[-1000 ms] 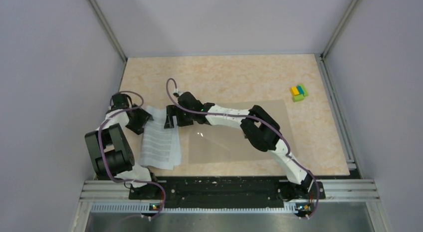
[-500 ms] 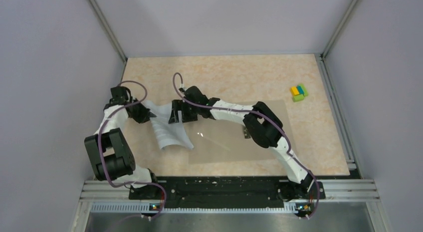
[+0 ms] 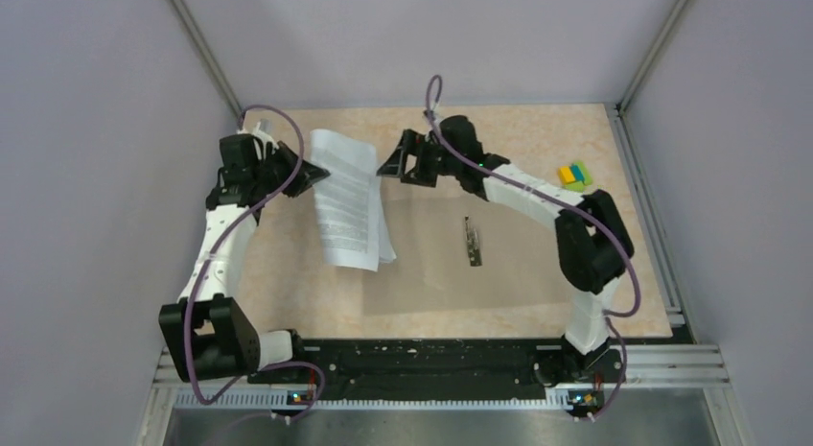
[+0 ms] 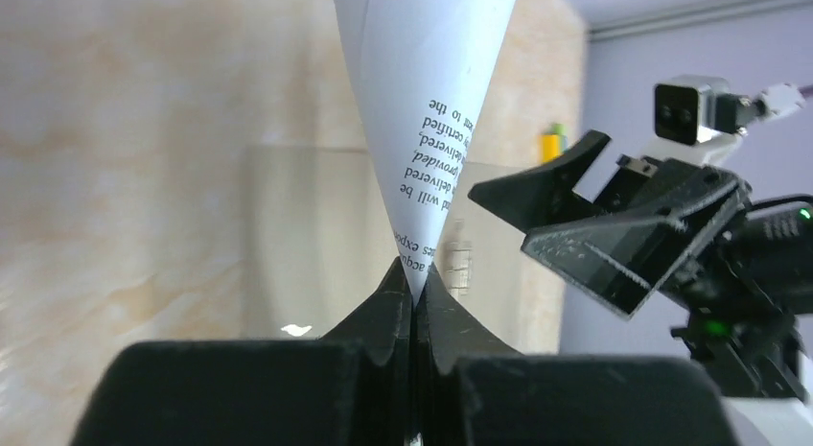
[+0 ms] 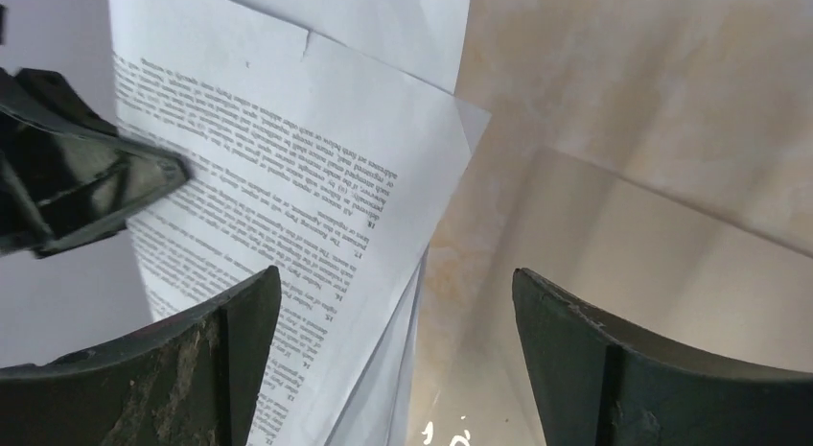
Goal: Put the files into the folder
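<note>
Next, my right gripper reaches the files and grabs their free side edge (image 3: 377, 182) opposite my left gripper, which leaves that gripper free to handle the folder (image 3: 499, 273).
The files (image 3: 348, 201), white printed sheets, hang lifted off the table and slope down to the left edge of the folder (image 3: 499, 273). My left gripper (image 3: 314, 171) is shut on their far left corner. In the left wrist view the jaws (image 4: 414, 281) meet on the tip of the paper (image 4: 427, 91). The tan folder lies flat at mid-table, its metal clip (image 3: 472, 243) in view. My right gripper (image 3: 391, 159) hovers open just right of the files' top. In the right wrist view its gap (image 5: 395, 278) holds nothing, with the sheets (image 5: 288, 158) and the folder (image 5: 662, 264) below.
A small yellow-blue-green block cluster (image 3: 574, 176) sits at the far right of the table. Grey walls with metal frame posts close in the left, right and far sides. The two grippers are close together near the far middle.
My left gripper has shut on the files and raised them off the table toward the far side. My right arm has swung back off the folder, uncovering the clip.
</note>
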Motion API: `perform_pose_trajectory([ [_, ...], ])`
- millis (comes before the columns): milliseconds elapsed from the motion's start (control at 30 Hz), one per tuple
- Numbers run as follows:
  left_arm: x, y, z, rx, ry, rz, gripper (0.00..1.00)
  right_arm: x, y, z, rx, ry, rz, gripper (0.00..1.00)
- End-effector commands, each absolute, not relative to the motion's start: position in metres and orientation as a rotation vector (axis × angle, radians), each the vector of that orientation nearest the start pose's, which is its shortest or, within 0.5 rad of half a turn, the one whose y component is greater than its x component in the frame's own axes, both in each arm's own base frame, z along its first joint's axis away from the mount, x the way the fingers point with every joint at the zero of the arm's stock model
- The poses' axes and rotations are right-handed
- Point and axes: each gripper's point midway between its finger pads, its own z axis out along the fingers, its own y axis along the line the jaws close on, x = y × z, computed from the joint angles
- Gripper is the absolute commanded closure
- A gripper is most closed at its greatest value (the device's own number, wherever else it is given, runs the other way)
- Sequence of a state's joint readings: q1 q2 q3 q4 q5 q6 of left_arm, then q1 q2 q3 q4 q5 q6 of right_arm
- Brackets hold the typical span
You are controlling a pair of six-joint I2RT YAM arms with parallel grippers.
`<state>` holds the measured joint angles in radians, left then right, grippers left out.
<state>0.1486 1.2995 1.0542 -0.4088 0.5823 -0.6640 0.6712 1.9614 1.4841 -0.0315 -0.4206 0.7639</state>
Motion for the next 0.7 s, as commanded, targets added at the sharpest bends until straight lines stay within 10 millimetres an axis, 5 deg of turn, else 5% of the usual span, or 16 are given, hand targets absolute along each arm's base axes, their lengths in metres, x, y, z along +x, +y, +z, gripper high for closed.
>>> perform_pose_trajectory([
  [0, 0.367, -0.108, 0.325, -0.286, 1.890, -1.137, 1.00, 0.362, 0.389, 0.276, -0.191, 1.987, 1.484, 0.09],
  [267, 0.350, -0.147, 0.411, -0.079, 1.666, -1.371, 1.00, 0.343, 0.349, 0.351, -0.207, 1.779, 1.498, 0.02],
  [467, 0.341, -0.161, 0.434, -0.020, 1.595, -1.464, 1.00, 0.328, 0.341, 0.370, -0.243, 1.721, 1.514, 0.02],
  [667, 0.339, -0.172, 0.432, -0.001, 1.596, -1.506, 1.00, 0.309, 0.333, 0.376, -0.264, 1.694, 1.540, 0.10],
])
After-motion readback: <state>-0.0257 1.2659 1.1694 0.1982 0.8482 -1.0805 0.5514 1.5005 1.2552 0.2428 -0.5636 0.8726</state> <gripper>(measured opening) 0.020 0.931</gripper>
